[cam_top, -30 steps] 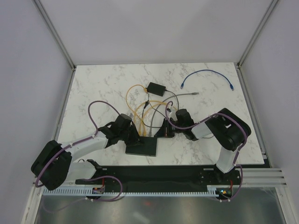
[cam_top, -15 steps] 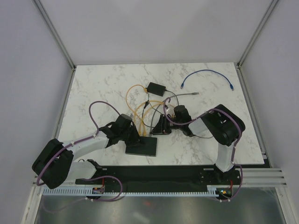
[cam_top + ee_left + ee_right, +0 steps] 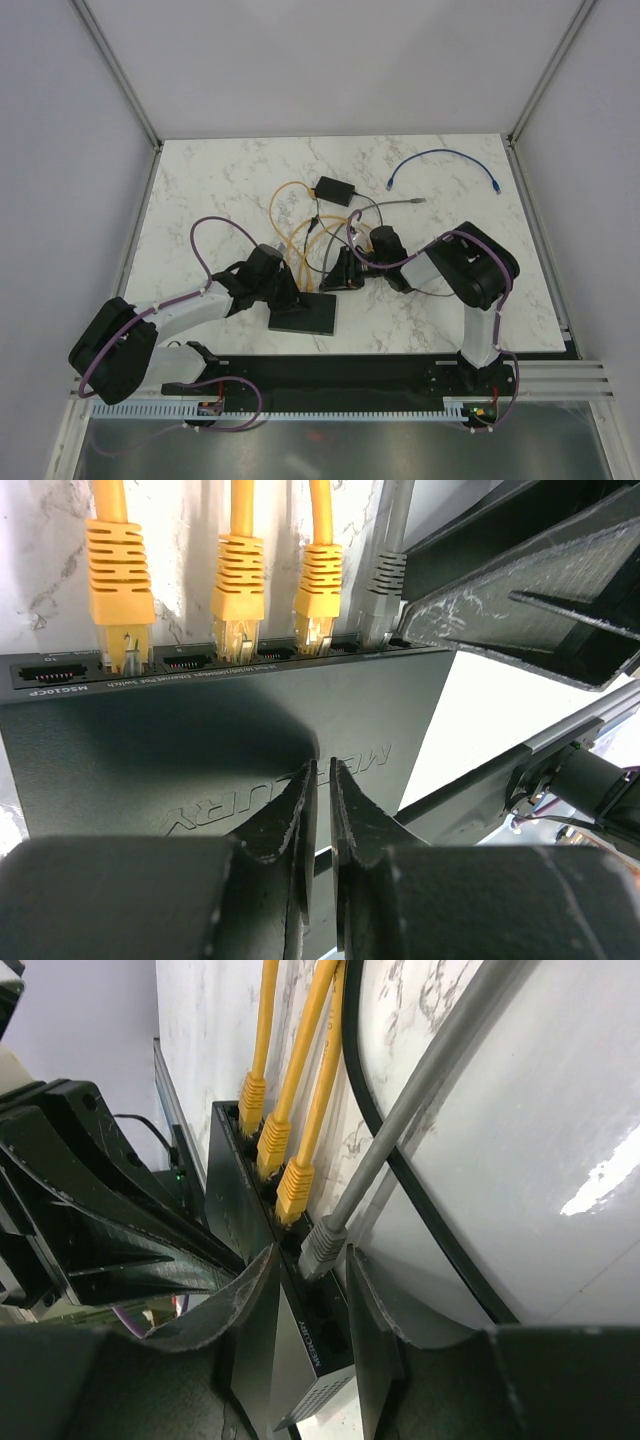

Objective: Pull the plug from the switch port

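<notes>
My right gripper is ready to close on the grey plug. My fingers are level with the plug's lower sides in the right wrist view, so they would hold it if I closed now.
The switch is a flat black box near the front edge, also seen in the left wrist view and the right wrist view. Three yellow plugs and one grey plug sit in its sockets. My left gripper is shut, its fingertips resting on the switch's top. My right gripper is open, and its jaws straddle the grey plug at the socket row. The right finger is close to the plug and the left finger stands apart from it.
A smaller black box with thin leads lies behind the switch. Yellow cables loop between them. A grey cable runs to a free end. A loose blue cable lies at the back right.
My right gripper has moved left toward the switch's socket row and now stands around the grey plug. The left gripper and the switch have stayed put.
</notes>
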